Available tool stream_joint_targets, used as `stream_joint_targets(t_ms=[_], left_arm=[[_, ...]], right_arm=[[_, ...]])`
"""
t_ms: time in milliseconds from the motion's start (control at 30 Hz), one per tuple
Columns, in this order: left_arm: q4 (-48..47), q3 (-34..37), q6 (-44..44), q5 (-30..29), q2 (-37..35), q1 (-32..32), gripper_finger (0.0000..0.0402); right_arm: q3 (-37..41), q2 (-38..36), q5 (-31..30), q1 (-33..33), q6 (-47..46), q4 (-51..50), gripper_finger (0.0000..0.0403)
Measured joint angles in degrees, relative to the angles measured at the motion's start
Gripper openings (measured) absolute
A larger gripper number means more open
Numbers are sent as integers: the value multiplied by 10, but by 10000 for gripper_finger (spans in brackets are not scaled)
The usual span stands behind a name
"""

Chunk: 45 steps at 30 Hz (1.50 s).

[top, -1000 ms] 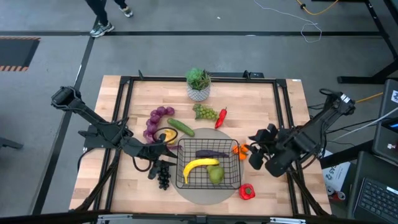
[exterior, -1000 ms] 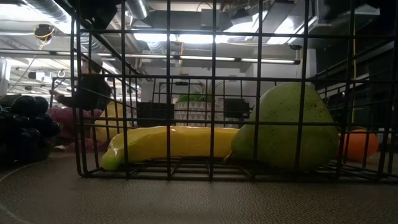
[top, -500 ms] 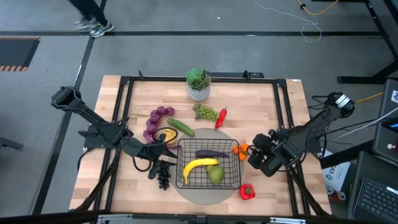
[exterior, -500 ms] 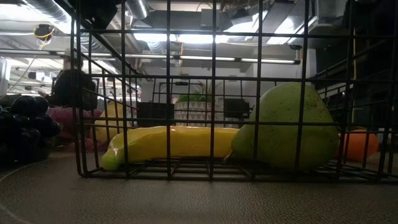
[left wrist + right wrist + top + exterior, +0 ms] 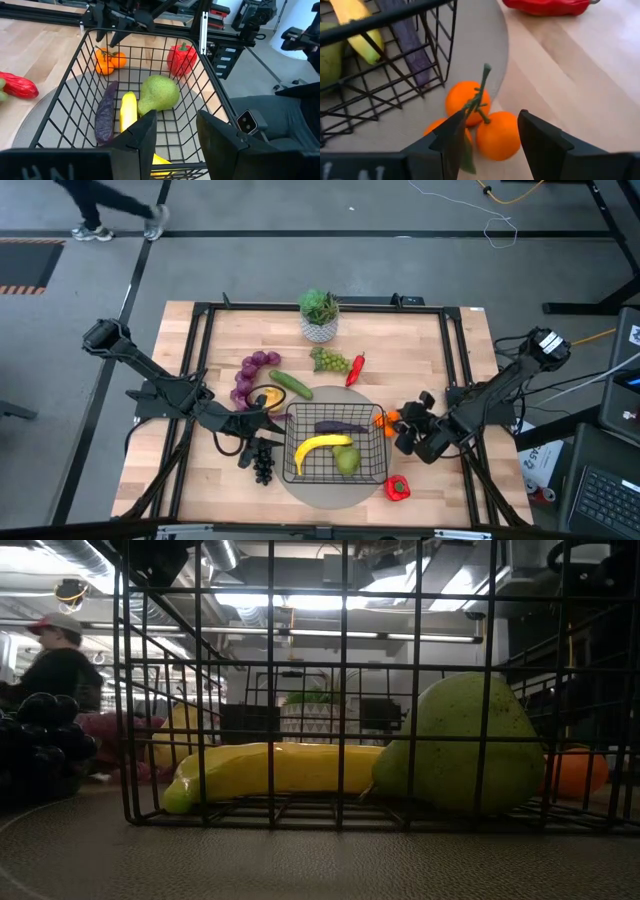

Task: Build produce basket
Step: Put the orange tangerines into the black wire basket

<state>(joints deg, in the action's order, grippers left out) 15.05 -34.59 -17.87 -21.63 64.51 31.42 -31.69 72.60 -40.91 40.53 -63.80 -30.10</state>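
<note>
The oranges should join the wire basket; my right gripper will grab their green stem (image 5: pixel 479 95) next.
The black wire basket (image 5: pixel 372 452) stands on a round grey mat, holding a yellow banana (image 5: pixel 322 445), a green pear (image 5: pixel 347 462) and a purple eggplant (image 5: pixel 340 426). A cluster of oranges (image 5: pixel 384 420) with a green stem (image 5: pixel 479 95) lies on the mat by the basket's right side. My right gripper (image 5: pixel 403 427) is open just right of the oranges, its fingers (image 5: pixel 540 137) on either side of the cluster without visibly touching it. My left gripper (image 5: pixel 272 425) is open and empty at the basket's left side (image 5: pixel 177 135).
Black grapes (image 5: pixel 263 465) lie left of the basket and a red pepper (image 5: pixel 397 488) at its near right. Farther back lie a cucumber (image 5: pixel 290 384), purple grapes (image 5: pixel 250 372), green grapes (image 5: pixel 330 360), a red chili (image 5: pixel 355 368) and a potted plant (image 5: pixel 319 315).
My right gripper has moved down, closer to the oranges and the basket, and stays open. A person has walked past beyond the table's far edge.
</note>
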Motion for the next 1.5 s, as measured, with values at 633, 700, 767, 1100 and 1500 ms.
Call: stream_joint_targets(t_ms=[633,700,767,1100,1500], left_arm=[[0,0,4,0,0,0,134],[0,0,4,0,0,0,134],[0,0,4,0,0,0,134],[0,0,4,0,0,0,134],[0,0,4,0,0,0,134]], right_arm=[[58,0,-16,-46,89,176,182],[58,1,-15,-53,88,173,182],[58,4,-10,-59,87,172,182],[58,45,27,-74,71,192,145],[58,45,22,-74,71,190,11]])
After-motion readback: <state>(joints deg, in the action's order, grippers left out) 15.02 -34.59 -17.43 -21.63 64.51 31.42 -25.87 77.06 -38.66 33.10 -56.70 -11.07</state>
